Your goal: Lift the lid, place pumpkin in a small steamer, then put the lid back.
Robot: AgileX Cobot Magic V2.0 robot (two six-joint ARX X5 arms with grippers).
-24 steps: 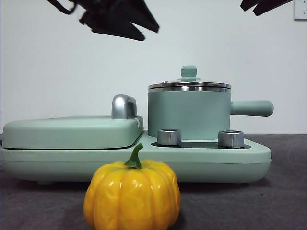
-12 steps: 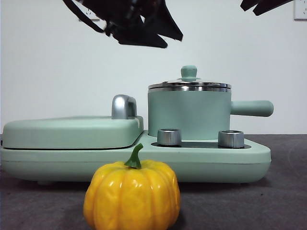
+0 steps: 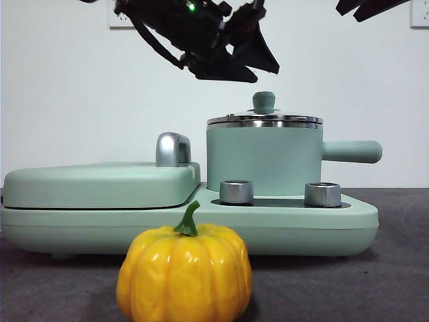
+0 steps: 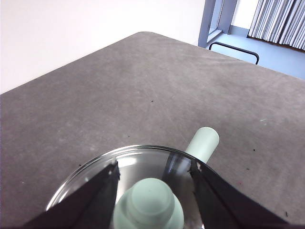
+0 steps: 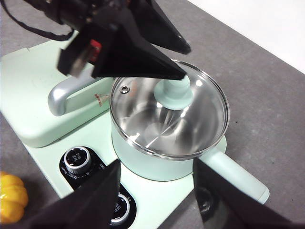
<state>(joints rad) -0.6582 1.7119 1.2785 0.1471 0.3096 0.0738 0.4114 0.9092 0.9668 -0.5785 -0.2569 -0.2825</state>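
Note:
The left gripper grabs the lid by its narrow mint knob (image 3: 263, 102) (image 4: 151, 200) next, since the lid's glass disc spreads wider than the open fingers.
The lid (image 3: 265, 120) sits on the small saucepan (image 3: 261, 161), its mint knob (image 3: 263, 101) upright. My left gripper (image 3: 258, 64) hangs open just above and left of the knob. In the left wrist view its jaws (image 4: 153, 167) stand on either side of the knob (image 4: 148, 202), apart from it, over the glass lid (image 4: 138, 160). The pumpkin (image 3: 184, 275) stands on the table in front of the unit and also shows in the right wrist view (image 5: 12, 198). My right gripper (image 5: 157, 164) is open and empty, high above the saucepan (image 5: 143, 155).
The saucepan stands on a wide mint-green griddle unit (image 3: 100, 184) with a flat hinged cover and chrome handle (image 3: 172, 149). Two steel dials (image 3: 236, 191) sit at the unit's front. The saucepan's side handle (image 3: 352, 151) points right. Grey table (image 3: 395, 268) lies around.
My left gripper has moved right and down, from over the griddle cover to just above the lid's knob. The right gripper, lid and pumpkin have not moved.

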